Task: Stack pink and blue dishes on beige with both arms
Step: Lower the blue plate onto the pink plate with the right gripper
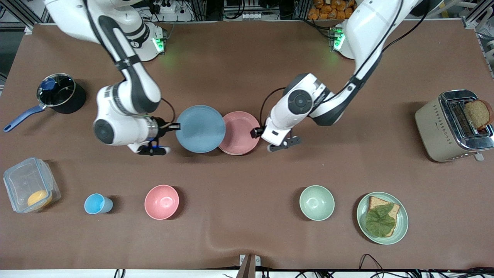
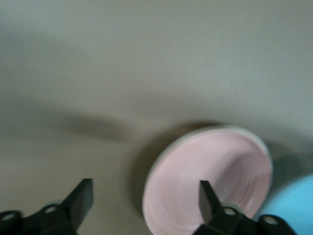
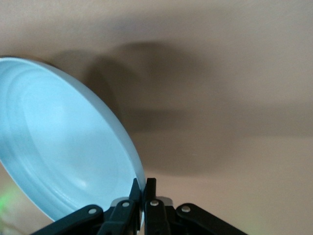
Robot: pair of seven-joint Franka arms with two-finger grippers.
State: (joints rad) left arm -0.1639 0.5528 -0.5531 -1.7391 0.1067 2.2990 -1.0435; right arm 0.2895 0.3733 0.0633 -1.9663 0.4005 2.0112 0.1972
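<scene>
I need to move the blue plate (image 1: 200, 128) about 13 cm across, over the pink plate (image 1: 240, 133), and lower it about 3 cm before my right gripper opens. The blue plate hangs tilted beside the pink plate, with its base off center.
The light blue plate (image 1: 200, 128) (image 3: 63, 147) is held up off the brown table and tilted, its edge overlapping the pink plate. My right gripper (image 1: 175, 126) (image 3: 143, 188) is shut on its rim at the side toward the right arm's end. The pale pink plate (image 1: 240, 133) (image 2: 210, 181) lies flat beside it. My left gripper (image 1: 256, 133) (image 2: 144, 200) stands open at the pink plate's rim, with one finger (image 2: 206, 198) over the plate and the other (image 2: 82, 198) over bare table. The beige plate is hidden or out of view.
Nearer the camera stand a blue cup (image 1: 96, 204), a pink bowl (image 1: 161, 202), a green bowl (image 1: 317, 202) and a green plate (image 1: 362, 218) with bread and a leaf. A pot (image 1: 58, 94) and a clear box (image 1: 31, 189) sit at the right arm's end, a toaster (image 1: 444, 127) at the left arm's.
</scene>
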